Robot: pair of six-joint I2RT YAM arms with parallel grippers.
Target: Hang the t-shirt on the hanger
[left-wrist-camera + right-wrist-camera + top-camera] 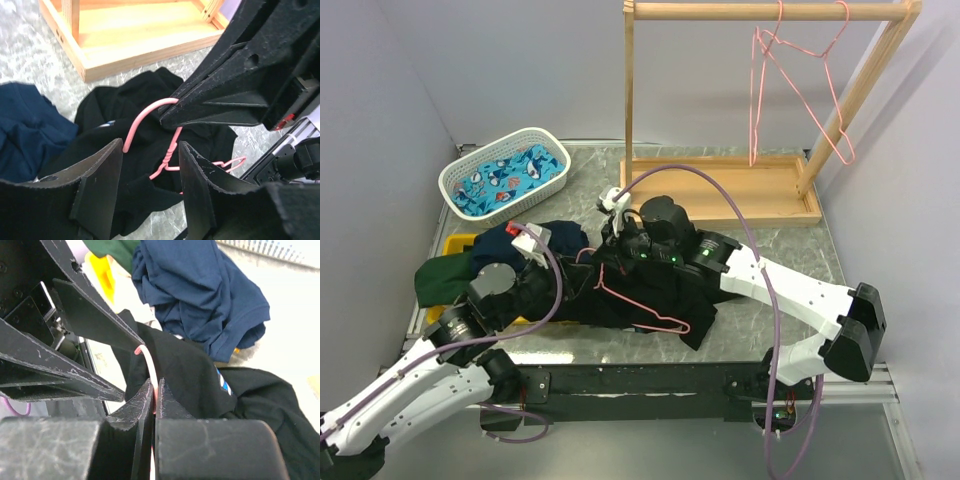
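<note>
I should next grab the pink hanger by its twisted neck (601, 277) with my left gripper. One side of the hanger is already inside the t-shirt, and the other side will then stay free to place the t-shirt (665, 290) on.
The black t-shirt (665, 290) lies crumpled at mid-table. It also shows in the left wrist view (125, 105) and the right wrist view (185, 375), where a bit of its blue-and-white print (224, 385) shows. A pink wire hanger (632, 303) has one side inside the shirt, and its other side lies on the shirt. My right gripper (608, 250) is shut on the hanger's hook (149, 360); its tips (154, 385) pinch the wire. My left gripper (150, 144) is open, with the hanger's twisted neck (172, 147) just beyond its jaws. In the top view the left gripper (565, 272) is over the shirt's left part.
A navy garment (545, 235) and a dark green garment (445, 275) lie left of the shirt, on a yellow tray (460, 243). A white basket (505, 172) stands at back left. A wooden rack (720, 190) at the back carries two pink hangers (800, 80).
</note>
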